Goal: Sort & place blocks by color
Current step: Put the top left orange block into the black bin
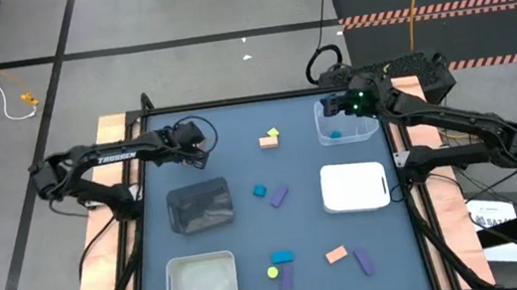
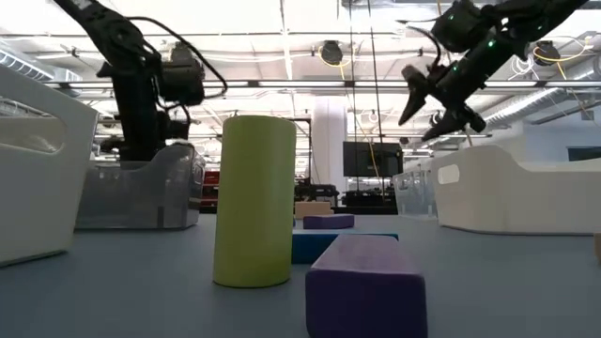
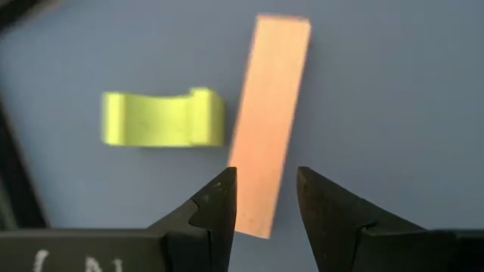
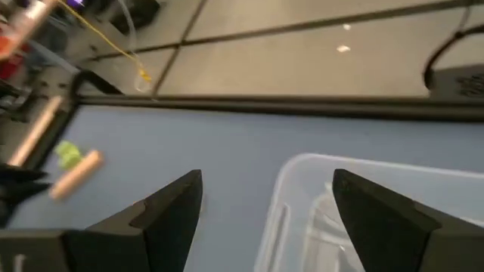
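Note:
The left gripper grabs the salmon bar (image 3: pixel 268 113) by its long sides near one end (image 3: pixel 257 204) next, to sort the bar into its color's bin.
Loose blocks lie flat on the dark table. At the far middle, a salmon bar (image 1: pixel 268 142) (image 3: pixel 268 113) sits beside a yellow-green block (image 1: pixel 274 133) (image 3: pixel 162 119). A small blue block (image 1: pixel 260 191) and a purple bar (image 1: pixel 278 196) lie mid-table. Near the front edge are a blue block (image 1: pixel 281 257), an upright yellow-green cylinder (image 1: pixel 273 272) (image 2: pixel 254 202), two purple bars (image 1: pixel 286 280) (image 1: pixel 364 260) and a salmon block (image 1: pixel 336 254). One blue block (image 1: pixel 336 135) lies in the clear bin (image 1: pixel 348 121). My left gripper (image 1: pixel 200 138) (image 3: pixel 266 181) hovers open, left of the salmon bar. My right gripper (image 1: pixel 333 105) (image 2: pixel 441 94) (image 4: pixel 265 196) hangs open over the clear bin's far left corner.
A dark bin (image 1: pixel 199 205) stands at mid-left, a white bin (image 1: pixel 200 280) at the near left, and a white tray (image 1: pixel 354 187) at mid-right. The table's raised frame (image 1: pixel 233 103) runs along the far edge. Cables cross the floor beyond.

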### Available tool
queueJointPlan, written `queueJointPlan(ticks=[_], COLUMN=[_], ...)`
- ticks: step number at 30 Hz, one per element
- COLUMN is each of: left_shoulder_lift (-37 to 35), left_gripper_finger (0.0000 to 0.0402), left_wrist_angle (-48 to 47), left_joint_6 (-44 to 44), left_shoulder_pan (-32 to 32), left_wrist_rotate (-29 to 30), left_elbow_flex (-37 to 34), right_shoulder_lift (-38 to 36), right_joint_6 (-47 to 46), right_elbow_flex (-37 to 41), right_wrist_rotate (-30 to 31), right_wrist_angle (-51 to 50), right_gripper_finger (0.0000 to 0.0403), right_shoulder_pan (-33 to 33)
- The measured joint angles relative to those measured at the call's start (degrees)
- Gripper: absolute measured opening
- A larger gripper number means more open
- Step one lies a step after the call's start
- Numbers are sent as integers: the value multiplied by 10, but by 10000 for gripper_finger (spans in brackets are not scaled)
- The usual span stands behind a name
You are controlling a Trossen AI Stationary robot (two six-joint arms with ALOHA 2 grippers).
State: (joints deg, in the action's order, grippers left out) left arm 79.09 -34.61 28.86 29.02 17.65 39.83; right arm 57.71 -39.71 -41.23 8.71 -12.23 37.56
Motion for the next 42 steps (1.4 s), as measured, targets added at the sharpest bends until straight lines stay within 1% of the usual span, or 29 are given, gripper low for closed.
queueJointPlan(ticks=[5,9,13,17,24,27,32,37,38,40,42], left_shoulder_lift=[45,60,61,55,22,21,39,50,49,49,48], left_gripper_finger=[141,141,141,141,141,145,178,229,237,251,258], left_wrist_angle=[4,11,18,16,13,7,2,13,13,12,13], left_joint_6=[-4,-2,-5,-3,-3,-21,-68,-68,-68,-77,-85], left_shoulder_pan=[3,11,19,25,24,28,43,73,78,89,97], left_wrist_rotate=[-7,-1,7,3,6,13,12,-2,-8,-38,-57], left_elbow_flex=[0,2,1,1,0,0,0,0,0,0,0], right_shoulder_lift=[-18,-22,-22,-22,-22,-22,-22,-22,-22,-22,-22], right_joint_6=[4,4,18,16,14,14,14,14,14,13,12], right_elbow_flex=[0,0,0,0,0,0,0,0,0,0,0], right_wrist_rotate=[-2,-2,-3,-3,-3,-3,-3,-3,-3,-3,-3], right_wrist_angle=[15,15,15,15,15,15,15,15,15,15,15], right_gripper_finger=[288,288,288,288,288,288,288,288,288,288,288], right_shoulder_pan=[0,0,0,0,0,0,0,0,0,0,0])
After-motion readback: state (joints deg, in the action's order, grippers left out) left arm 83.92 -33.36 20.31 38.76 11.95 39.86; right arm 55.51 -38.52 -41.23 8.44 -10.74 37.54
